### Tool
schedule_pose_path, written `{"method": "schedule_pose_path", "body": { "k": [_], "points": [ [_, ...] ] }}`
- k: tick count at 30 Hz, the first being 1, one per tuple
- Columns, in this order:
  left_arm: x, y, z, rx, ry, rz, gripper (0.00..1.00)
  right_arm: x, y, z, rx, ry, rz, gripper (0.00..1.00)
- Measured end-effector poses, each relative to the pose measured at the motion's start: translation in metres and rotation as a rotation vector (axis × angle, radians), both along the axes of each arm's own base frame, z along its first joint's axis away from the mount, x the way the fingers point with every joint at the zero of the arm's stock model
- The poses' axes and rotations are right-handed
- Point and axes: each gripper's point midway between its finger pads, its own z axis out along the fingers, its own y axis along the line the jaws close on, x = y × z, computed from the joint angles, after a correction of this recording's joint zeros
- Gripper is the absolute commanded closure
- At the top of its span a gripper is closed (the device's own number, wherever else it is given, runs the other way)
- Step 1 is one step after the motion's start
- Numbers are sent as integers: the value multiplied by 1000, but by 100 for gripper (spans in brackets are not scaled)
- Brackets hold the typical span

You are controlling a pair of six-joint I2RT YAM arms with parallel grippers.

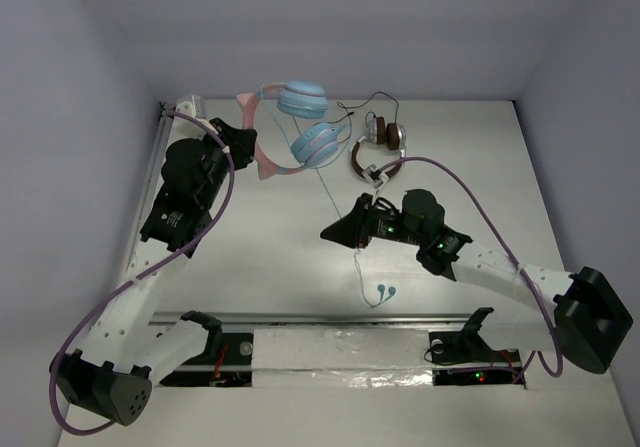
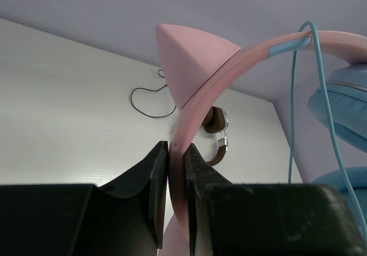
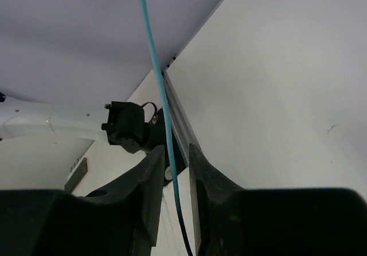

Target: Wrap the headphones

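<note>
My right gripper stops short of the cable's end in the top view, so it moves toward the cable's lower end next before closing on it.
The headphones are held up at the back of the table, with two light blue ear cups and a pink headband that bears a pink cat ear. My left gripper is shut on the headband, which shows pinched between the jaws in the left wrist view. The thin light blue cable hangs from the lower cup to the table, its end lying near the front. My right gripper is narrowly open; the cable runs loosely between its jaws.
Brown headphones with white-sided cups and a dark cable lie at the back right of the table, close to the blue ones; they also show in the left wrist view. A metal rail runs along the front edge.
</note>
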Motion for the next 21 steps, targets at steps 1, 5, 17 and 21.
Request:
{"method": "schedule_pose_path", "body": {
  "k": [1, 5, 17, 21],
  "points": [
    [0, 0, 0, 1, 0, 3, 100, -1, 1, 0, 8, 2, 8, 70],
    [1, 2, 0, 1, 0, 12, 100, -8, 5, -4, 18, 21, 40, 66],
    [0, 4, 1, 4, 4, 20, 100, -28, 2, -35, -3, 84, 96, 49],
    [-1, 4, 4, 3, 0, 21, 100, -30, 3, -44, -7, 100, 110, 52]
  ]
}}
